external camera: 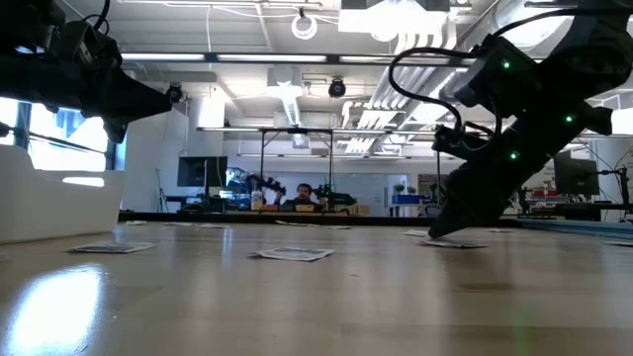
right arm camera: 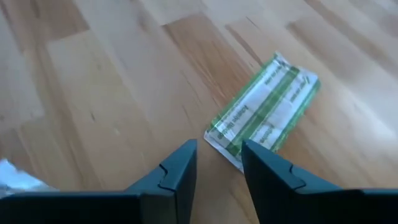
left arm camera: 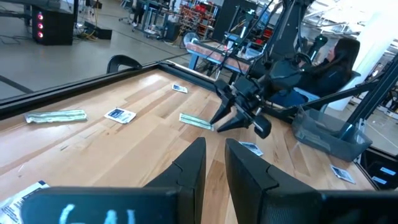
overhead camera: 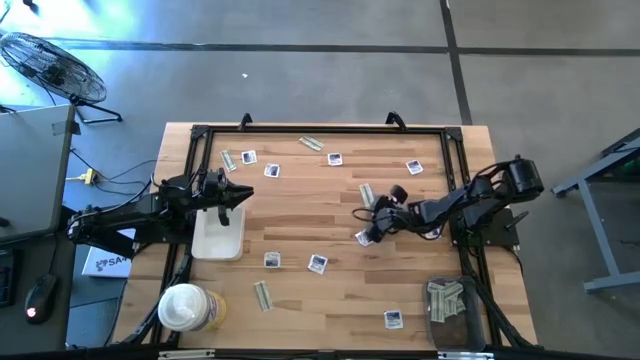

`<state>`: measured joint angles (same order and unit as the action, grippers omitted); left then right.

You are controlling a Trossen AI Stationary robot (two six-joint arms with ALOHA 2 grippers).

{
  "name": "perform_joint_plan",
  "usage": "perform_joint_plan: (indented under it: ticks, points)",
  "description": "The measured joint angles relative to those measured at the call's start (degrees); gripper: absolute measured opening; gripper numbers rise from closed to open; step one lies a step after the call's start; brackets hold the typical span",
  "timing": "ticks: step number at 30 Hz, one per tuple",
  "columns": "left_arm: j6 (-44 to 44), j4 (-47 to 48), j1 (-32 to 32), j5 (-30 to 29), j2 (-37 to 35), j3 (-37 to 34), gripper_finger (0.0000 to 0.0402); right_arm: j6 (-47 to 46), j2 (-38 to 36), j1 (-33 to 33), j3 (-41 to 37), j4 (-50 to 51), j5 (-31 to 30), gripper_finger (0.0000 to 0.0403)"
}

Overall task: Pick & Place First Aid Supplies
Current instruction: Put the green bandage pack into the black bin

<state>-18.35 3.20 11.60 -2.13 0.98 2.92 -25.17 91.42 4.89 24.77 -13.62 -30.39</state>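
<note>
Next, my right gripper grabs the green-striped packet by its short end [overhead camera: 370,201], to sort it into the dark bin [overhead camera: 446,310].
Several first aid packets lie flat and scattered on the wooden table: square white ones [overhead camera: 318,263] and narrow pale strips [overhead camera: 262,294]. My right gripper [overhead camera: 366,216] is open, low over the table's middle right. In its wrist view a green-striped strip [right arm camera: 264,112] lies just ahead of its fingertips [right arm camera: 219,155]. A square packet [overhead camera: 365,237] lies beside it. My left gripper [overhead camera: 238,190] hovers over the far end of the white tray [overhead camera: 218,238] at the left, empty, with a narrow gap between its fingers [left arm camera: 214,163]. My right gripper slants down toward the table from its right side. One finger [right arm camera: 261,168] stands over the near corner of the green-striped strip [right arm camera: 231,152]. I cannot tell whether it touches the strip, which lies flat on the table.
A round white-lidded tub [overhead camera: 183,306] stands at the near left. A dark bin [overhead camera: 450,318] holding pale strips sits at the near right corner. A black frame rail [overhead camera: 320,128] runs around the table. In the low view, packets [external camera: 292,254] lie flat on the wood.
</note>
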Motion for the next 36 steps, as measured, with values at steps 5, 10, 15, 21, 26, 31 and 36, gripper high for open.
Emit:
perform_joint_plan:
  ticks: [5,10,15,21,26,31,36]
  points:
    - [0.0,0.0,0.0,0.0,0.01,-0.01,0.006,5.52,0.16,-0.82,1.11,-0.87,1.39,0.0123]
    - [0.0,-0.02,0.0,0.0,0.02,0.0,0.006,5.23,0.45,-3.63,1.31,-1.2,5.39,0.0122]
    - [0.02,-0.02,0.0,0.0,0.0,-0.02,0.006,4.55,2.43,-6.09,1.49,-1.75,6.93,0.0121]
    - [0.0,0.0,0.01,-0.01,0.01,-0.02,0.006,4.05,4.14,-7.91,1.64,-2.19,9.46,0.0115]
    - [0.0,0.0,0.0,0.0,0.0,-0.01,0.006,1.95,4.19,-7.91,1.69,-1.51,10.02,0.0085]
    - [0.0,0.0,0.02,-0.02,0.0,0.0,0.006,0.16,4.31,-7.55,1.67,-1.53,8.86,0.0035]
    - [0.01,0.0,0.02,-0.02,0.02,0.0,0.006,-0.89,3.82,-6.35,1.56,-1.26,8.04,0.0008]
